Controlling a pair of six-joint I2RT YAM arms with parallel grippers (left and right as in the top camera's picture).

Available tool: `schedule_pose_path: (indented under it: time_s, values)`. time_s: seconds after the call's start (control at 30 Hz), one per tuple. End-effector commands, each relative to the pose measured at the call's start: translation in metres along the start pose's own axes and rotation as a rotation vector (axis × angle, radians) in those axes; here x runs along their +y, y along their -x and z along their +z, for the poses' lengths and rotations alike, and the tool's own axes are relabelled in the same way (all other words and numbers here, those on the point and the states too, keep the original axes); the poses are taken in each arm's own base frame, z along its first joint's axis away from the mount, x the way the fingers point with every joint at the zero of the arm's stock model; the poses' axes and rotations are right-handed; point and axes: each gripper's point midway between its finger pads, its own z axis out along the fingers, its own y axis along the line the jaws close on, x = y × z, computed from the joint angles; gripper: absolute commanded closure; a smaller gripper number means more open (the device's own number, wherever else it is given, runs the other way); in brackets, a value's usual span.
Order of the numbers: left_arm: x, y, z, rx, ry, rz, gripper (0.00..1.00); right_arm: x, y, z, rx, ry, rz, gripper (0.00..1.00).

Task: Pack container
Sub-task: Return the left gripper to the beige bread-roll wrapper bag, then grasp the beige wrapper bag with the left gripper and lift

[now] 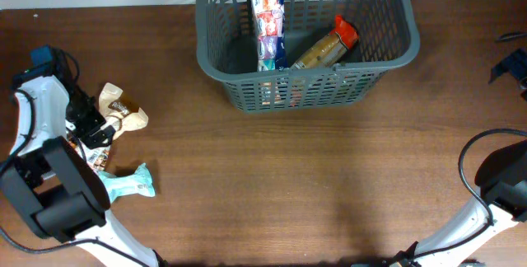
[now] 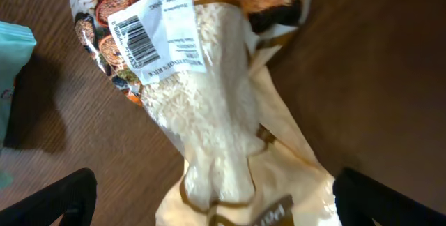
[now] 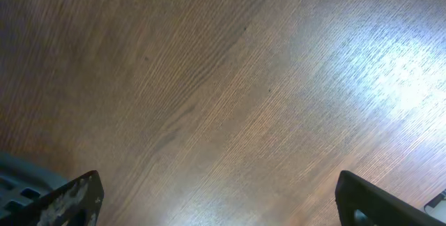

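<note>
My left gripper would miss the bag now: its fingers are above it, the bag between them in the left wrist view, so I must lower them first.
The dark grey slotted basket (image 1: 387,49) stands at the back middle of the table. It holds a colourful carton (image 1: 268,24) and a tan bag with a red top (image 1: 327,47). A clear rice bag with a cream and brown end (image 1: 123,112) lies on the table at the left; it also fills the left wrist view (image 2: 209,93). My left gripper (image 1: 92,128) (image 2: 216,194) is open, one finger on each side of the bag's cream end, not closed on it. My right gripper (image 1: 512,65) (image 3: 219,194) is open and empty above bare table at the far right.
A teal packet (image 1: 130,185) lies at the front left, its edge in the left wrist view (image 2: 10,65). The rice bag's printed end (image 1: 99,158) is partly hidden under the left arm. A corner of the basket (image 3: 17,177) shows in the right wrist view.
</note>
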Motion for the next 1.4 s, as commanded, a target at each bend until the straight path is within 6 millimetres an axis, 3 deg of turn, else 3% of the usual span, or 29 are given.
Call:
schedule_pose_path:
  time_s: [0.0,0.4,0.87,0.9,0.93,1.1,1.37]
  values:
    - [0.008,0.003,0.019,-0.022,0.052,-0.06,0.0,-0.003,0.0,0.002,0.0,-0.017,-0.006,0.01]
    - [0.02,0.002,0.056,-0.047,0.143,-0.053,0.0,-0.003,0.0,0.002,0.0,-0.017,-0.006,0.01]
    - [0.033,0.002,0.076,-0.068,0.204,-0.043,0.01,-0.003,0.0,0.002,0.0,-0.017,-0.006,0.01]
    - [0.034,0.002,0.076,-0.069,0.207,-0.042,0.07,-0.003,0.0,0.002,0.0,-0.017,-0.006,0.01]
    - [0.035,0.003,0.076,-0.07,0.213,-0.042,0.2,-0.003,0.0,0.002,0.0,-0.017,-0.006,0.01]
    - [0.049,0.004,0.075,-0.072,0.267,-0.039,0.98,-0.003,0.0,0.002,0.0,-0.017,-0.006,0.01]
    - [0.059,-0.016,0.07,0.07,0.324,0.059,0.99,-0.003,0.0,0.002,0.0,-0.017,-0.006,0.01]
